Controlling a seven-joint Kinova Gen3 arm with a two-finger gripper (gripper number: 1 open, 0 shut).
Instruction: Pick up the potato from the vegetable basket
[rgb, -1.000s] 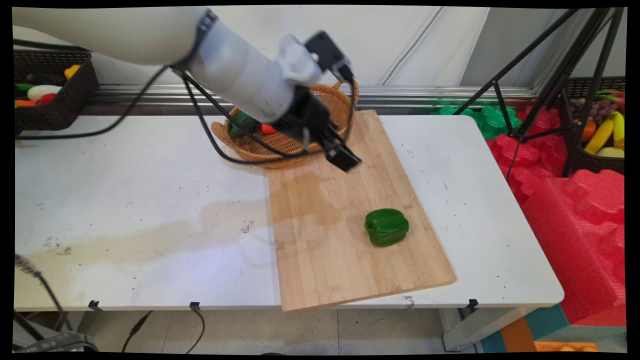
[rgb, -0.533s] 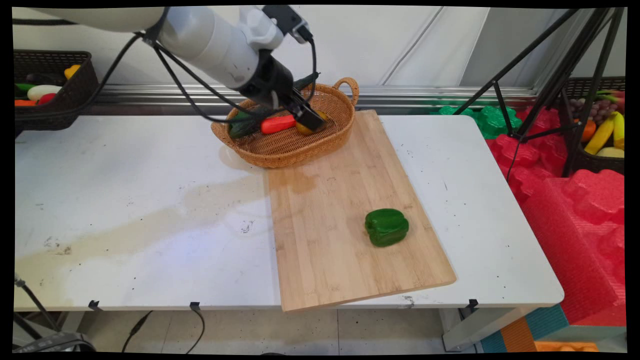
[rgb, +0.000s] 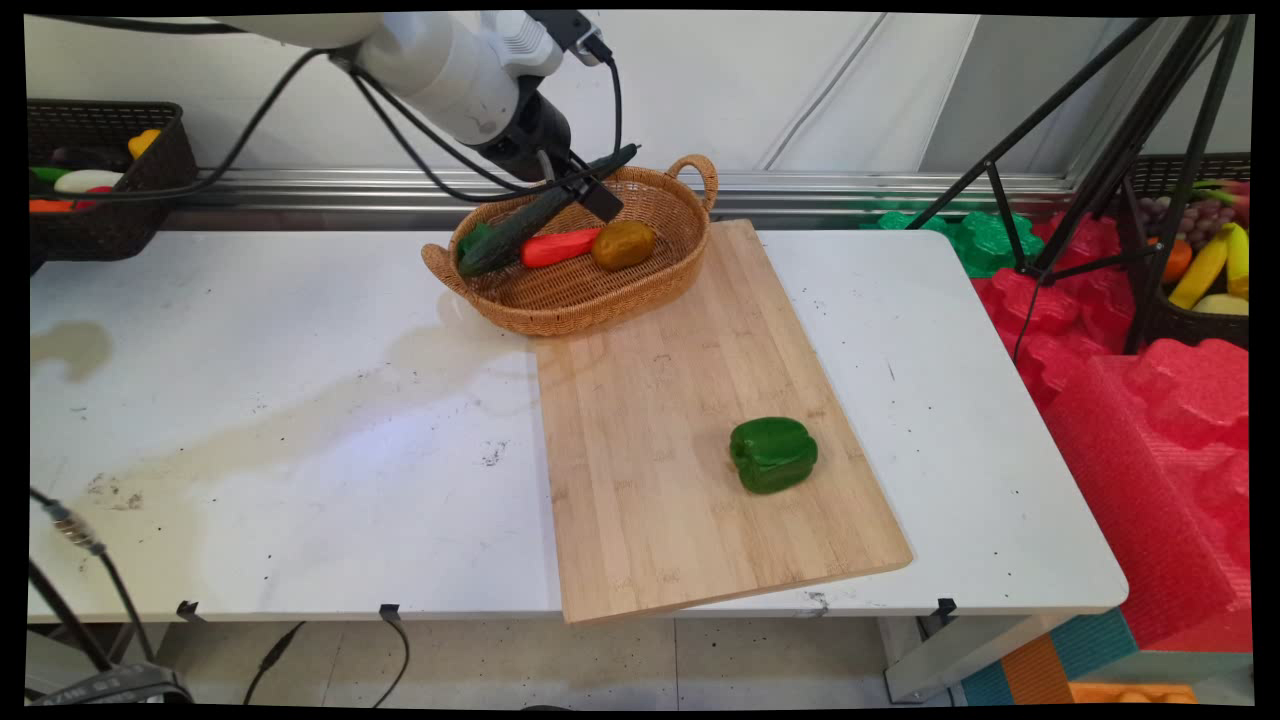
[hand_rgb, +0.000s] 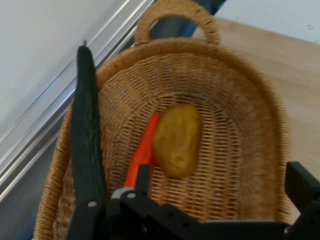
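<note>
My gripper needs to move the brown potato onto the cutting board, so it will take hold of the potato around its plump middle (rgb: 623, 245) next.
My gripper (rgb: 598, 200) hangs open over the back part of a wicker basket (rgb: 560, 310) at the table's far side. In the basket lie a long dark green cucumber (rgb: 520, 225) leaning on the rim, a red-orange carrot (rgb: 560, 246) and a brown potato (rgb: 623, 244). In the hand view the gripper (hand_rgb: 195, 200) holds nothing; the potato (hand_rgb: 177, 140) and carrot (hand_rgb: 142, 152) lie below it in the basket (hand_rgb: 240, 100), with the cucumber (hand_rgb: 85, 140) to the left. A green bell pepper (rgb: 773, 454) rests on the wooden cutting board (rgb: 650, 520), far from the gripper.
The board runs from the basket to the table's near edge. A black basket of vegetables (rgb: 100, 200) stands at the back left. At the right are a black tripod (rgb: 1100, 150), red foam blocks (rgb: 1150, 420) and a fruit basket (rgb: 1200, 270). Black cables hang from the arm.
The gripper has moved back and left, from over the board's far end to above the basket. The pepper and the basket's contents have stayed in place.
</note>
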